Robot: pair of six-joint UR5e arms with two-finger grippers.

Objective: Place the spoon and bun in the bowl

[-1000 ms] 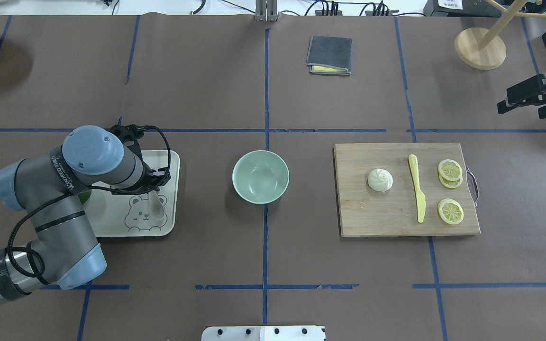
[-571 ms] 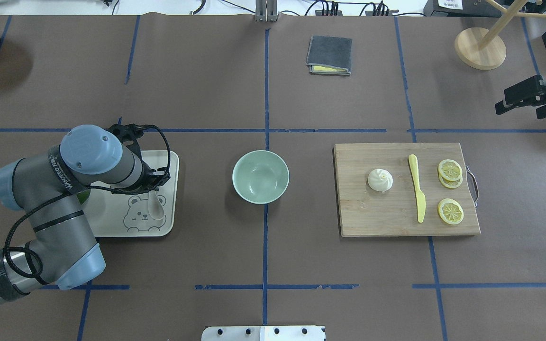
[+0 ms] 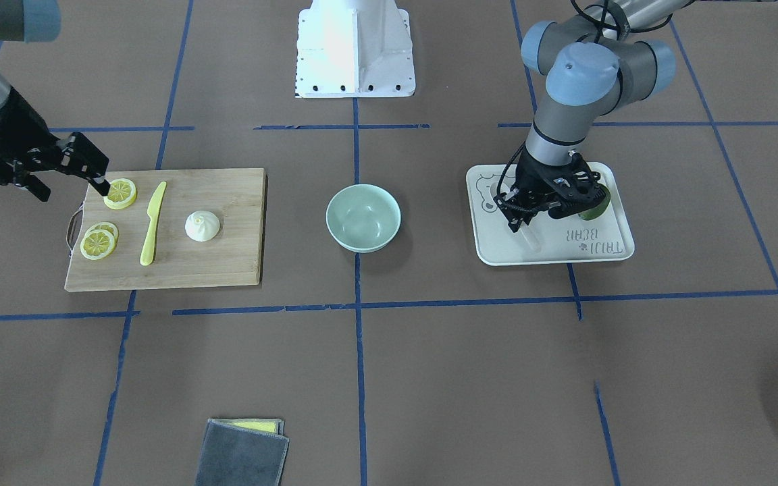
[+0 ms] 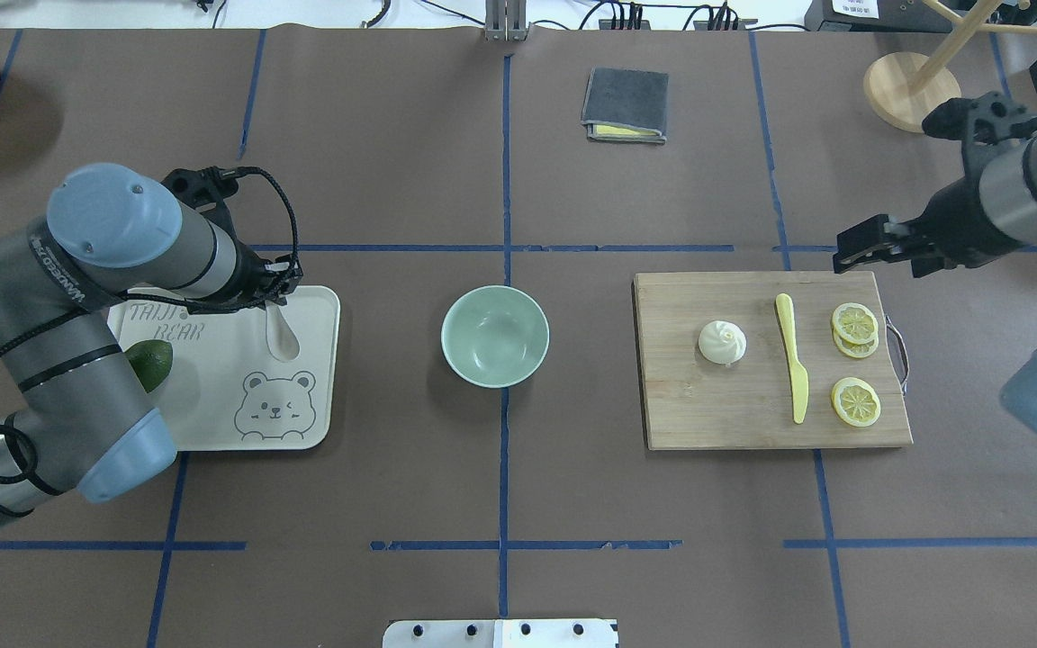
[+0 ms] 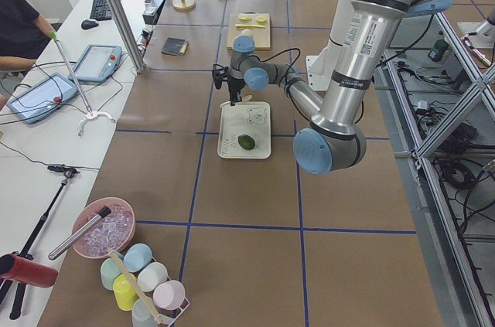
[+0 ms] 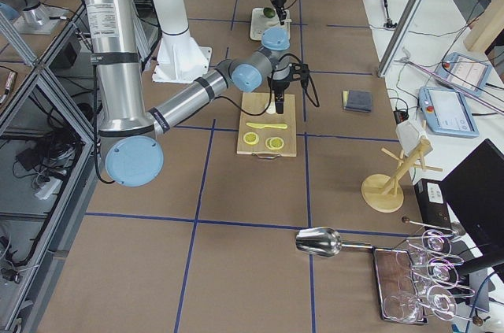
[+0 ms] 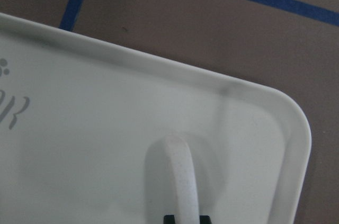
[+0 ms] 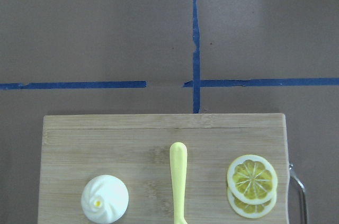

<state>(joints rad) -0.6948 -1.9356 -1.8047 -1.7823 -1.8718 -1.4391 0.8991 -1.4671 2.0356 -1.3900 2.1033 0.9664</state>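
Note:
I will next use my right gripper to take hold of the bun by its pleated body (image 3: 202,227), so that the white bun can go in the bowl (image 3: 362,217).
The off-white spoon (image 4: 282,337) hangs scoop-down just above the cream bear tray (image 4: 212,416), near its far right corner. My left gripper (image 4: 273,301) is shut on the spoon's handle. In the left wrist view the spoon (image 7: 180,176) runs out from between the fingertips (image 7: 169,218). The mint-green bowl (image 4: 495,336) stands empty at the table's middle, apart from the tray. The white pleated bun (image 4: 722,343) sits on the wooden board (image 4: 716,409). My right gripper (image 4: 845,251) is open and empty, hovering over the board's far edge, to the right of the bun.
A yellow knife (image 4: 791,355) and lemon slices (image 4: 855,400) lie on the board right of the bun. A green avocado (image 4: 151,364) sits on the tray's left part. A folded grey cloth (image 4: 626,105) and a wooden stand (image 4: 912,90) are at the back.
My left gripper has moved toward the tray's far side, and the spoon has moved with it. My right arm has swung in from the right edge to the board's far edge.

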